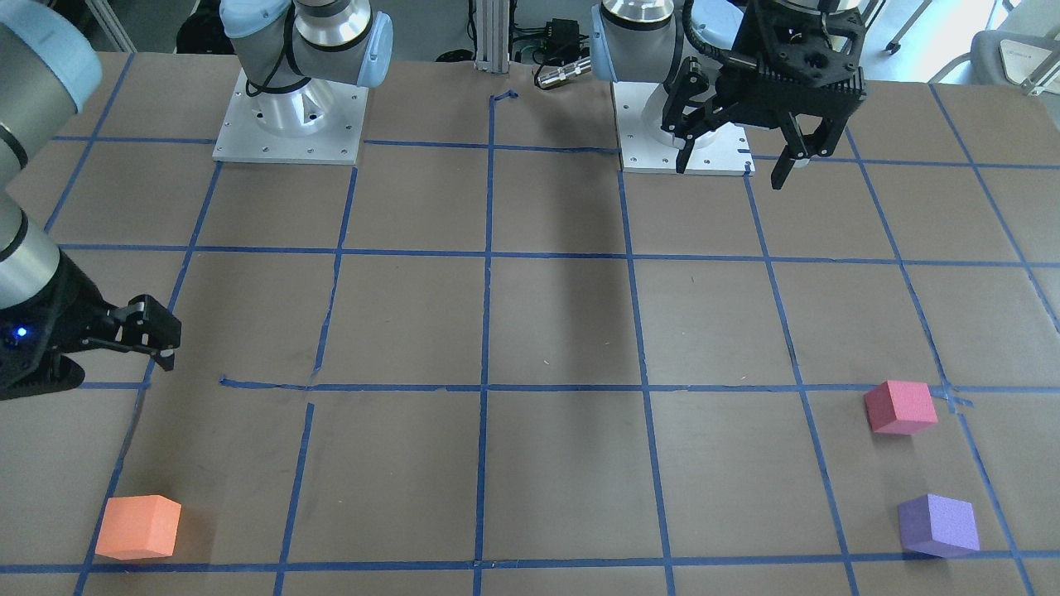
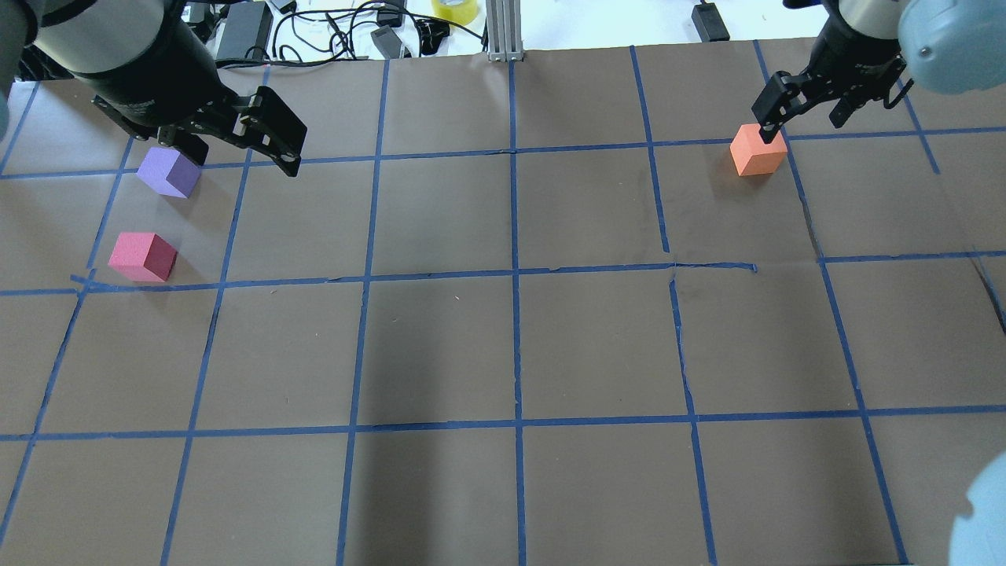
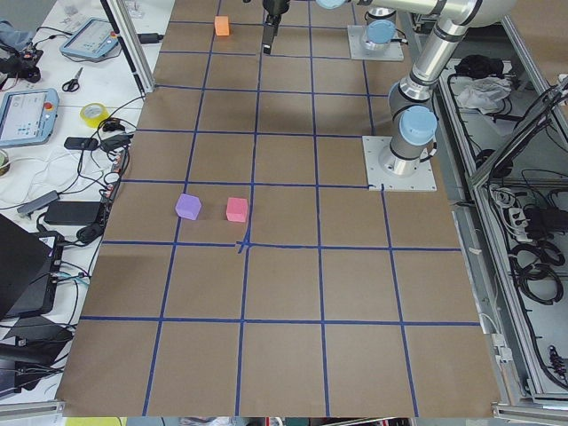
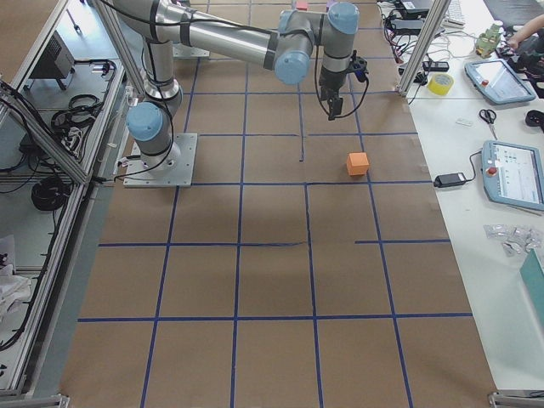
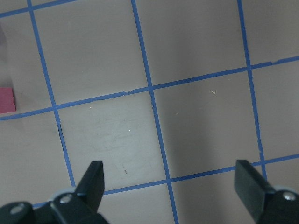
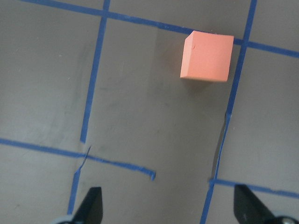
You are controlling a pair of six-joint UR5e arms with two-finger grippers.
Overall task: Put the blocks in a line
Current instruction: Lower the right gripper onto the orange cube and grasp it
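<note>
My right gripper grabs the orange block (image 2: 758, 151) by its two opposite sides next, to line the blocks up.
The orange block (image 2: 758, 151) sits at the far right of the table and also shows in the front view (image 1: 139, 526) and the right wrist view (image 6: 207, 56). My right gripper (image 2: 805, 110) is open and empty. It hovers high above the table, short of the orange block, without touching it. The purple block (image 2: 169, 172) and the pink-red block (image 2: 143, 256) sit close together at the far left. My left gripper (image 2: 234, 151) is open and empty, held high over the middle of the table. Its wrist view shows only the pink-red block's edge (image 5: 6, 100).
Brown paper with a blue tape grid (image 2: 515, 275) covers the table. The two arm bases (image 1: 290, 124) (image 1: 683, 141) stand on the robot's side. Cables and a tape roll (image 2: 454, 9) lie beyond the far edge, next to an aluminium post (image 2: 503, 31).
</note>
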